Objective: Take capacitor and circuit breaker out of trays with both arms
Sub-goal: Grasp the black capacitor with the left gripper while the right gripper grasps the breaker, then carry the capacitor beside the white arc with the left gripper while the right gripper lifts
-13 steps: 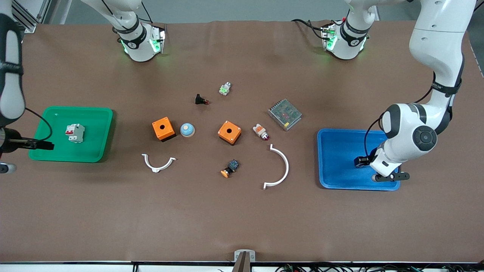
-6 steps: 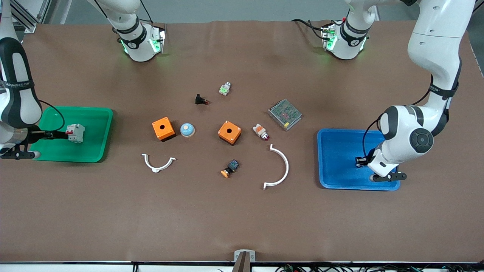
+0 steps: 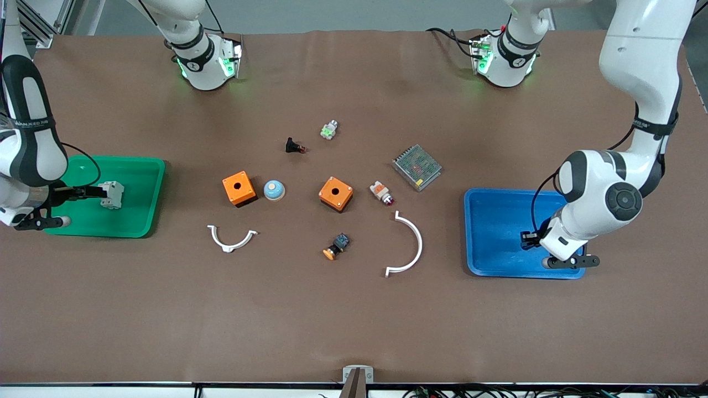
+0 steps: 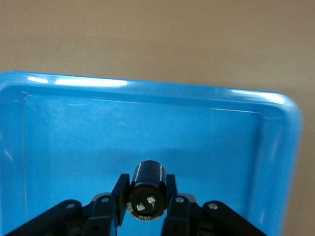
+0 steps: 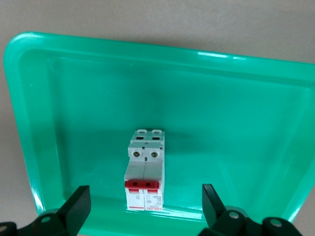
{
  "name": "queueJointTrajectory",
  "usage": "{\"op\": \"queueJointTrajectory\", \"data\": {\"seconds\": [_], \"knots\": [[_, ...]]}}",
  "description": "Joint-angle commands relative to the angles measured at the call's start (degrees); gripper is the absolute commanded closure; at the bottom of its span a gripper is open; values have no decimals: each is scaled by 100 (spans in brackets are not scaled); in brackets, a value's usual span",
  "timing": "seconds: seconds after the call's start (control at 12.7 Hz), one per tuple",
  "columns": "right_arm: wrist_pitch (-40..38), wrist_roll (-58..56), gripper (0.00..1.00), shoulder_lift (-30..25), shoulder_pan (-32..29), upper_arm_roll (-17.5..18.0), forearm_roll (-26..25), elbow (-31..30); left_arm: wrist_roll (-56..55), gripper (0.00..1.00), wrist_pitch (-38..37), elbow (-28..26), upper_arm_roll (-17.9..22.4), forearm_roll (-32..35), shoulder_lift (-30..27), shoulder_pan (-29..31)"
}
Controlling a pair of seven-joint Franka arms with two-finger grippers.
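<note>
I will take the breaker out of the green tray (image 3: 141,182), so next my right gripper will grab the breaker by its end with the red levers.
The capacitor (image 4: 147,189), a stubby black cylinder, is clamped between the fingers of my left gripper (image 4: 146,192), low over the blue tray (image 4: 64,128). In the front view this gripper (image 3: 528,239) is over the part of the blue tray (image 3: 495,221) nearer the camera. The breaker (image 5: 145,169), light grey with red levers, lies in the green tray (image 5: 256,123). My right gripper (image 5: 145,204) is open, with its fingers wide on either side of the breaker and not touching it. In the front view it (image 3: 93,193) is right beside the breaker (image 3: 115,194) over the green tray (image 3: 141,182).
Between the trays lie two orange boxes (image 3: 239,188) (image 3: 336,193), a blue dome (image 3: 274,190), two white curved pieces (image 3: 231,239) (image 3: 409,243), an orange-capped button (image 3: 336,246), a white-and-orange part (image 3: 381,192), a metal mesh box (image 3: 416,166) and a black red-tipped part (image 3: 294,146).
My right gripper has moved across the green tray up to the breaker, which has not moved. My left gripper has stayed over the blue tray with the capacitor.
</note>
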Motion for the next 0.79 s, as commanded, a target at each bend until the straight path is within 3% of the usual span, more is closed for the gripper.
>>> {"op": "queueJointTrajectory", "data": {"seconds": [0.0,0.24,0.47,0.55,0.71], "knots": [[226,-104,0,-196,-43,46,11,-362,-481,100,-732,333,-385,-5,-305,-19],[753,-104,0,-161,-96,38,2,-687,-1421,100,-804,598,-773,13,-227,-185],[895,-104,2,-152,-166,38,-15,-794,-2510,100,-752,1176,-756,65,237,-966],[895,-104,11,-144,-245,38,-50,-794,-2923,100,-743,1457,-747,65,492,-1186],[851,-104,38,-143,-315,38,-68,-794,-3548,100,-717,2063,-686,161,1010,-1617]]}}
